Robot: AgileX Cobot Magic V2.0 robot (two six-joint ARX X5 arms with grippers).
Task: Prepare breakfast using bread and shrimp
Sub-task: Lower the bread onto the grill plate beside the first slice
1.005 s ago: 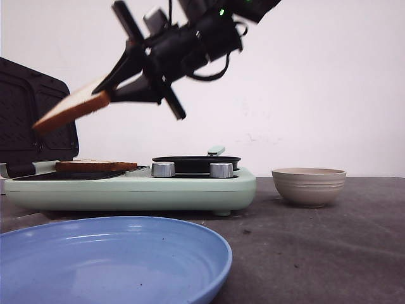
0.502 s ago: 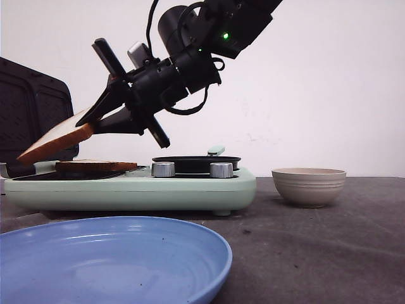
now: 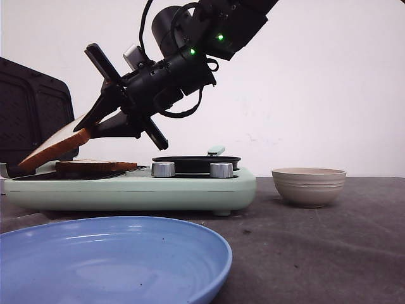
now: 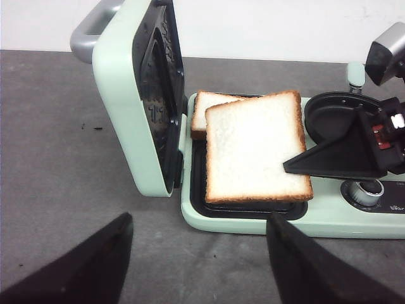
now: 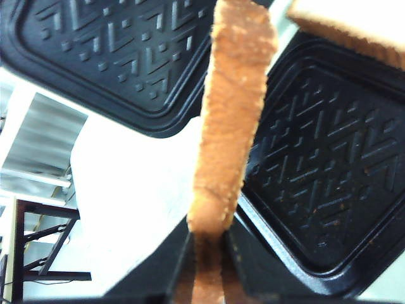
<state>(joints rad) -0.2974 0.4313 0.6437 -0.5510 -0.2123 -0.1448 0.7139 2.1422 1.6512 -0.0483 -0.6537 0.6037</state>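
The tilted slice's low end [image 3: 28, 167] reaches down to the black lower plate's side [image 3: 45, 176], so the slice would lie there. It is now time for my right gripper to release the slice.
My right gripper [image 3: 95, 126] is shut on one corner of a bread slice [image 3: 54, 147]. It holds the slice tilted, low end down at the far left, over the open sandwich maker [image 3: 133, 190]. A second bread slice [image 3: 95, 166] lies flat on the maker's black lower plate. In the left wrist view the held slice [image 4: 256, 149] covers most of the lower slice [image 4: 209, 107]. The right wrist view shows the held slice's crust edge [image 5: 231, 126] between the fingers of the right gripper [image 5: 205, 253]. My left gripper [image 4: 196, 266] hangs open over the dark table, empty. The shrimp are out of view.
The maker's lid [image 4: 142, 95] stands upright at its left end. A round black pan [image 4: 335, 114] and two metal knobs [image 3: 163, 169] sit on its right half. A beige bowl [image 3: 309, 185] stands to the right, a blue plate [image 3: 114, 259] at the front.
My right gripper has come down and leftward with the bread slice. The slice's low end has dropped from well above the maker to just above the lower plate.
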